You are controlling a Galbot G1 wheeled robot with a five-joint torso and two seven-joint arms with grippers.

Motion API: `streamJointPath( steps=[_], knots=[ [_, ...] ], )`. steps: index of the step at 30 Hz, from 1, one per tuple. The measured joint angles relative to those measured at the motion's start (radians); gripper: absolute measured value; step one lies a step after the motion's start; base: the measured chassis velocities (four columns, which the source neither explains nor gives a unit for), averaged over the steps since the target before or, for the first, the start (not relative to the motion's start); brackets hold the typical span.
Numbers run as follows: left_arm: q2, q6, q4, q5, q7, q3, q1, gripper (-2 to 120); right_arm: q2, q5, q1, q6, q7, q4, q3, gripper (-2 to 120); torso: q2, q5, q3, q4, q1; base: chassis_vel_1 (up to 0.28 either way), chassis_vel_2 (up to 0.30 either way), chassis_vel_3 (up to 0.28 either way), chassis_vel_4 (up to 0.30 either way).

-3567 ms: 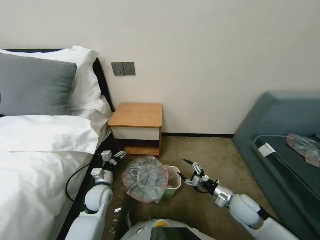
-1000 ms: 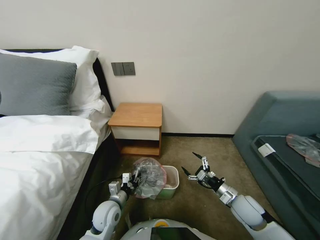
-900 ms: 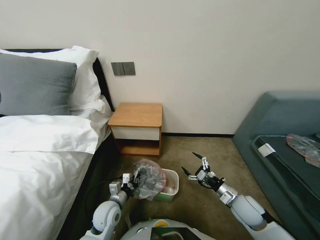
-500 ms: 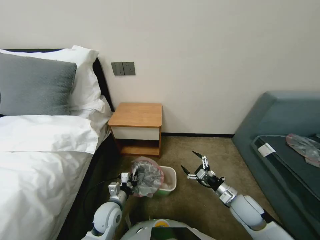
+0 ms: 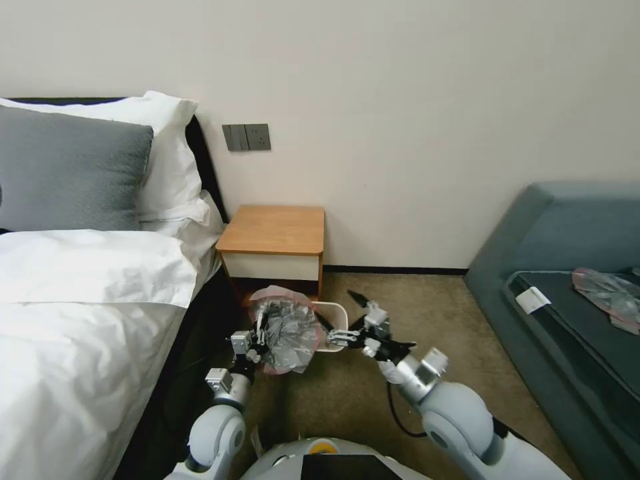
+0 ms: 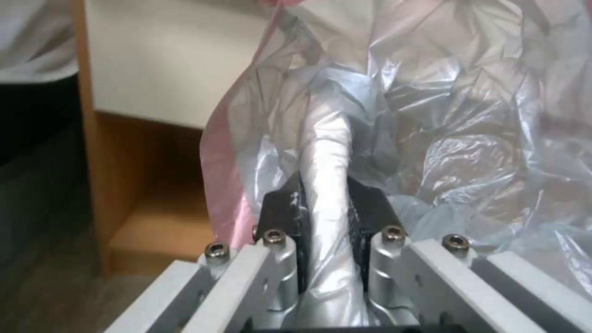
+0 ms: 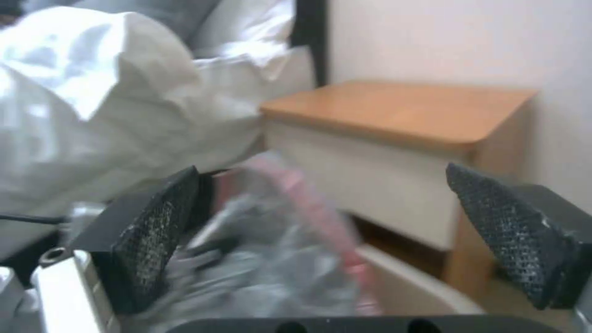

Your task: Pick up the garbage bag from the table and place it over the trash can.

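Observation:
The garbage bag needs to be stretched over the trash can (image 5: 335,312). My right gripper should grab the bag by its pink rim (image 5: 303,299) next.
The wrinkly grey garbage bag (image 5: 285,330) with its pink rim hangs bunched over the left side of the trash can (image 5: 335,312), which my left gripper holds up just in front of the table (image 5: 273,230). My left gripper (image 5: 257,341) is shut on a fold of the garbage bag (image 6: 432,115); the left wrist view shows the left gripper (image 6: 327,196) pinching the plastic. My right gripper (image 5: 337,310) is open above the can's right rim, close to the bag. In the right wrist view the right gripper (image 7: 333,226) is spread wide around the bag (image 7: 277,259), with the can's rim (image 7: 419,286) and the table (image 7: 401,106) beyond.
A bed with white sheets (image 5: 80,300) runs along the left, close to my left arm. A grey-blue sofa (image 5: 567,267) on the right carries another plastic sheet (image 5: 610,293). Open carpet (image 5: 413,313) lies between the can and the sofa.
My left gripper has carried the bag farther from me, toward the table, and the can is now closer to the table too. My right gripper has swung left to the can's rim.

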Motion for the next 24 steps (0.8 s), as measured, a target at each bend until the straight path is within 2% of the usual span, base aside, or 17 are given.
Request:
streamJointPath(
  steps=[1,2,5,10,18,19,24],
  knots=[
    [-0.007,-0.019,-0.005,-0.003,0.017,0.0,-0.001,9,-0.012,0.065,0.074,-0.048,0.006,-0.011,-0.044,100,0.0,-0.0002,0.0,0.0001,0.0,0.0,0.0,0.0,0.0],
    [-0.007,-0.019,-0.005,-0.003,0.017,0.0,-0.001,9,-0.012,0.065,0.074,-0.048,0.006,-0.011,-0.044,100,0.0,-0.0002,0.0,0.0001,0.0,0.0,0.0,0.0,0.0],
    [-0.015,-0.037,-0.024,-0.004,0.041,-0.006,0.009,9,-0.041,0.112,0.24,-0.095,0.018,-0.108,-0.132,100,0.0,0.0001,0.0,0.0002,0.0,0.0,0.0,0.0,0.0],
    [-0.017,-0.04,-0.028,0.004,0.045,-0.012,0.02,9,-0.066,0.096,0.297,-0.095,0.017,-0.171,-0.165,100,0.0,0.0001,0.0,0.0,0.0,0.0,0.0,0.0,0.0],
    [-0.021,-0.04,-0.028,0.007,0.048,-0.008,0.019,9,-0.062,0.076,0.344,-0.09,0.013,-0.204,-0.209,96,0.0,0.0,0.0,0.0,0.0,0.0,0.0,0.0,0.0],
    [-0.022,-0.04,-0.028,0.008,0.048,-0.008,0.02,9,-0.057,0.07,0.354,-0.089,0.012,-0.211,-0.218,91,0.0,0.0001,0.0,0.0,0.0,0.0,0.0,0.0,0.0],
    [-0.02,-0.036,-0.025,0.008,0.049,-0.006,0.02,9,-0.042,0.045,0.379,-0.085,0.009,-0.232,-0.245,76,0.0,0.0001,0.0,0.0001,0.0,0.0,0.0,0.0,0.0]
  ],
)
